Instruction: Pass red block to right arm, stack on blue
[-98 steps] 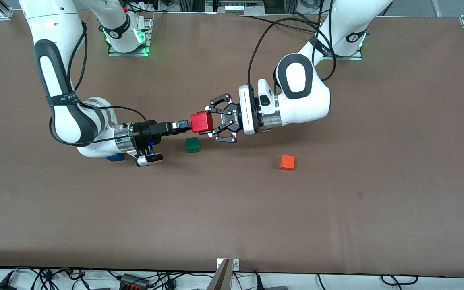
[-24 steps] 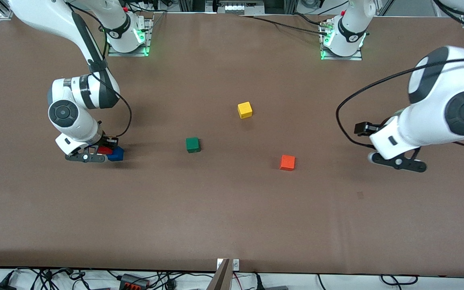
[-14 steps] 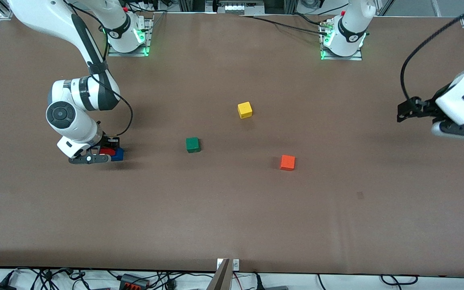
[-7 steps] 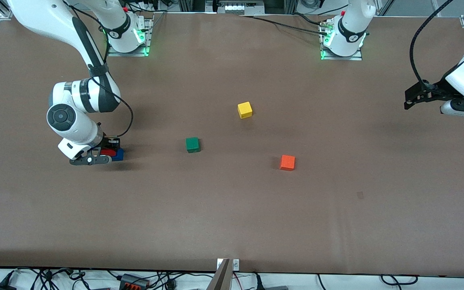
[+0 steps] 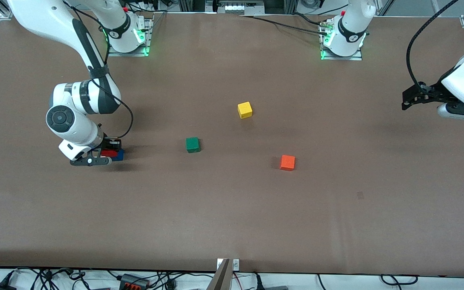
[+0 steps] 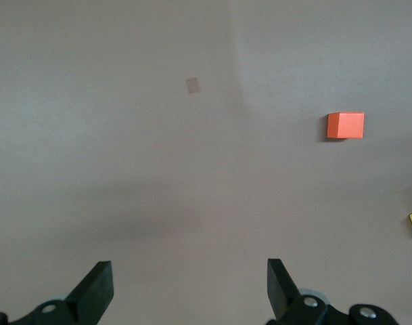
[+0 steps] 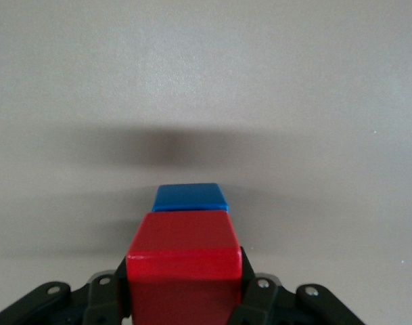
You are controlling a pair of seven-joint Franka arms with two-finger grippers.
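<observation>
The red block (image 5: 108, 153) sits over the blue cube (image 5: 119, 155) and would rest there, so it is time for my right gripper to release the block now.
My right gripper (image 5: 110, 152) is shut on the red block (image 5: 108, 153), down low at the right arm's end of the table. In the right wrist view the red block (image 7: 184, 271) fills the space between the fingers (image 7: 252, 298). The blue cube (image 7: 190, 198) shows just past and below it. In the front view the blue cube (image 5: 119, 155) peeks out beside the red block; I cannot tell whether the two touch. My left gripper (image 5: 411, 98) hangs open and empty over the left arm's end of the table, its fingers (image 6: 97, 291) wide apart above bare table.
A green cube (image 5: 192, 144) sits mid-table, a yellow cube (image 5: 245, 110) farther from the front camera, and an orange cube (image 5: 287, 162) nearer it. The orange cube (image 6: 345, 125) also shows in the left wrist view. The brown table (image 5: 232, 217) is bare toward the front camera.
The red block passed from the left gripper to the right, which now holds it low at the blue cube. The left arm has drawn back to its end of the table.
</observation>
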